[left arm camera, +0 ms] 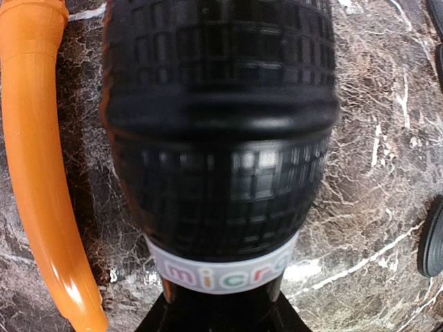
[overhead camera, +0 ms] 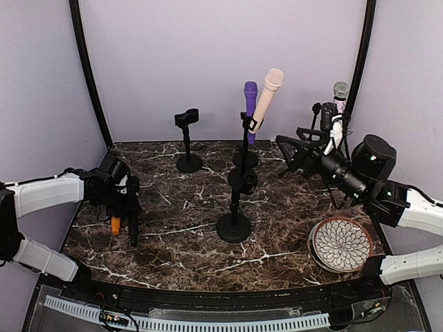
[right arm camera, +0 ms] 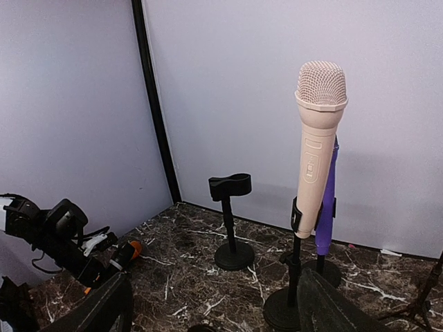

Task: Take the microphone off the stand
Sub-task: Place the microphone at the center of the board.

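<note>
The black microphone (overhead camera: pixel 133 220) hangs tilted above the marble beside the orange microphone and would fall if I opened now, so I need to move my left gripper about 6 cm outward and about 4 cm down first, then let go of it.
A beige microphone (overhead camera: pixel 267 97) stands tilted in the clip of the middle stand (overhead camera: pixel 234 226). Just behind it a purple microphone (overhead camera: pixel 250 104) sits in another stand. My right gripper (overhead camera: pixel 287 153) hangs open to the right of the beige microphone (right arm camera: pixel 318 149), apart from it, with nothing between its fingers (right arm camera: pixel 104 308). At the table's left my left gripper (overhead camera: pixel 129 195) is shut on a black microphone (overhead camera: pixel 133 220), which it holds nearly flat over the marble, head towards the back. Its black mesh head (left arm camera: pixel 221 131) with a white band fills the left wrist view.
An orange microphone (overhead camera: pixel 115 225) lies on the table beside the black one. An empty stand (overhead camera: pixel 187 135) is at the back left. A silver microphone (overhead camera: pixel 340 90) sits on a tripod at the back right. A patterned plate (overhead camera: pixel 340 243) lies near the right front.
</note>
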`<state>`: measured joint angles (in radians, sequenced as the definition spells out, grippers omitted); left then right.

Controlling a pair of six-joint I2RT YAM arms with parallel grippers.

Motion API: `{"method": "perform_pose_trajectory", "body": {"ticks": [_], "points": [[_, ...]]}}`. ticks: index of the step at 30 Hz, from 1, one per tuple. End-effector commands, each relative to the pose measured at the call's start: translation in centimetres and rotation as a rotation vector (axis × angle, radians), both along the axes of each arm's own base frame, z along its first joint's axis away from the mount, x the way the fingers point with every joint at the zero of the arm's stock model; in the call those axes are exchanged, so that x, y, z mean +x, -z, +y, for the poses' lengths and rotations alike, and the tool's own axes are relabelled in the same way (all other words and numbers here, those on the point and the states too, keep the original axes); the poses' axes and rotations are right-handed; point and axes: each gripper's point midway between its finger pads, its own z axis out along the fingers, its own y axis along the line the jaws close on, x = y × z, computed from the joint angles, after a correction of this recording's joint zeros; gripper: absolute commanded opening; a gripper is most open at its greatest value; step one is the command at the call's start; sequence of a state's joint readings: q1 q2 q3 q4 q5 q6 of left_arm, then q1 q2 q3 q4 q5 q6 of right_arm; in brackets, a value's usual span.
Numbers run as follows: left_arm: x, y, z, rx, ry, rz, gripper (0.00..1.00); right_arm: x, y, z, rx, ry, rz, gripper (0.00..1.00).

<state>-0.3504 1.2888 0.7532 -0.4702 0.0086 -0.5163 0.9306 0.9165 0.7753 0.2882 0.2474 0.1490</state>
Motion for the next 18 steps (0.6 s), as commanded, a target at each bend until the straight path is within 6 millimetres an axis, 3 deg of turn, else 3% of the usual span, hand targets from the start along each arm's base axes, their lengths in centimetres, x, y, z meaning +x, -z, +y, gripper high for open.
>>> {"method": "perform_pose_trajectory", "body": {"ticks": [1,9,18], "points": [[1.2,-0.4,0.8,0.053,-0.013,0.004,0.12,0.0,-0.3,-1.8,0.026,0.053,-0.031,0.83],[3.1,1.4,1.4,0.129,-0.01,0.038,0.12,-0.2,0.0,-2.8,0.04,0.08,-0.029,0.83],[5.8,2.1,1.5,0.183,0.003,0.032,0.16,-0.1,0.6,-3.4,0.045,0.105,-0.007,0.83]]}}
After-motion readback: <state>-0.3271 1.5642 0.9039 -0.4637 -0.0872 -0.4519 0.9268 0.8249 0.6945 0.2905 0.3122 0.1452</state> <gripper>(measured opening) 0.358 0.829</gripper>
